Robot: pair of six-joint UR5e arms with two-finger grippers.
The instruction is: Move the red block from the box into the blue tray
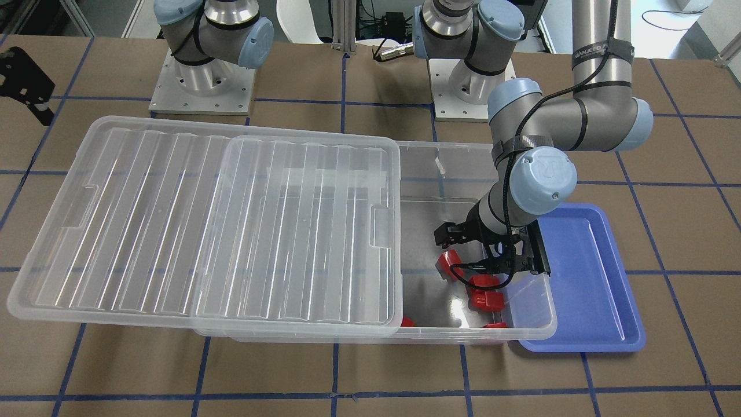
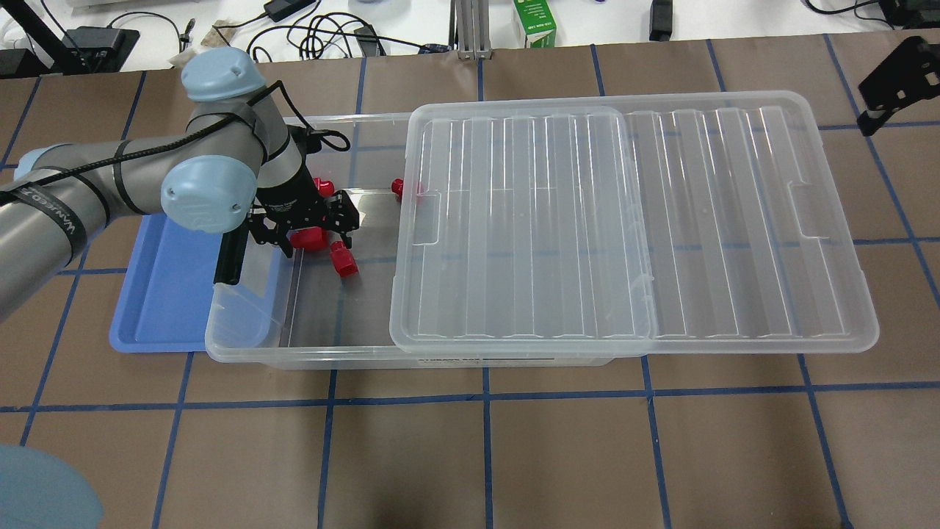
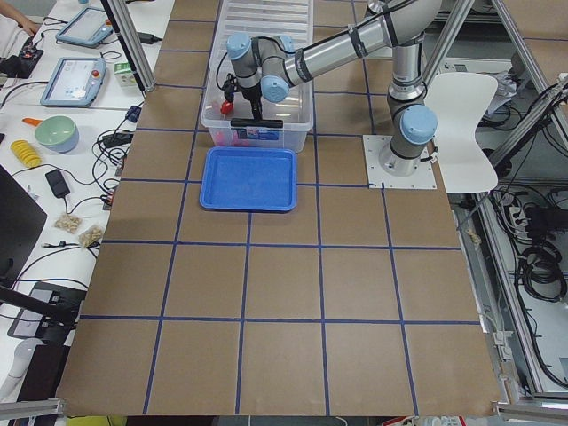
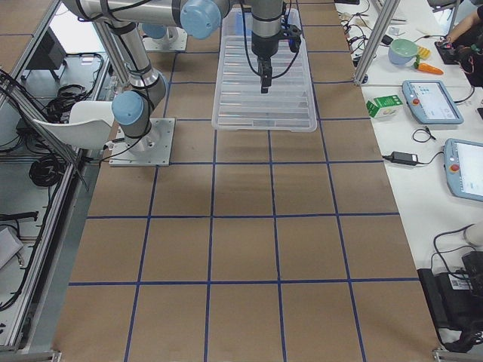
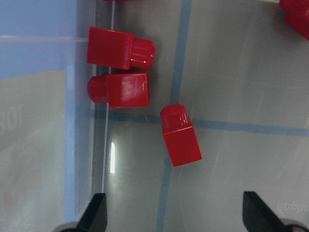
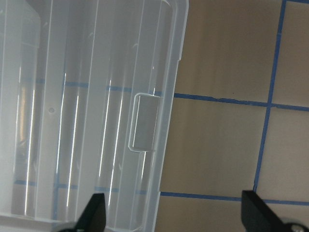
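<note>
I will move the lone red block into the blue tray [image 1: 590, 278], so my left gripper will grab the block by its square body [image 1: 451, 267] next.
The clear box [image 2: 242, 345] lies across the table, its ribbed lid [image 2: 631, 220] slid aside so the end by the blue tray [image 2: 161, 294] is uncovered. Several near-identical red blocks lie on the box floor there. In the left wrist view one red block [image 5: 181, 137] lies alone, with two more [image 5: 120, 90] against the wall by the tray. My left gripper [image 5: 174, 212] is open and empty, reaching down into the box [image 1: 521, 333] just above them [image 2: 308, 234]. My right gripper [image 6: 174, 217] is open and empty, high over the lid's far end.
The blue tray [image 1: 584, 278] sits right against the box's short end and holds nothing. The lid [image 1: 202, 226] overhangs the box towards the right arm's side. Another red block [image 2: 407, 189] lies at the lid's edge.
</note>
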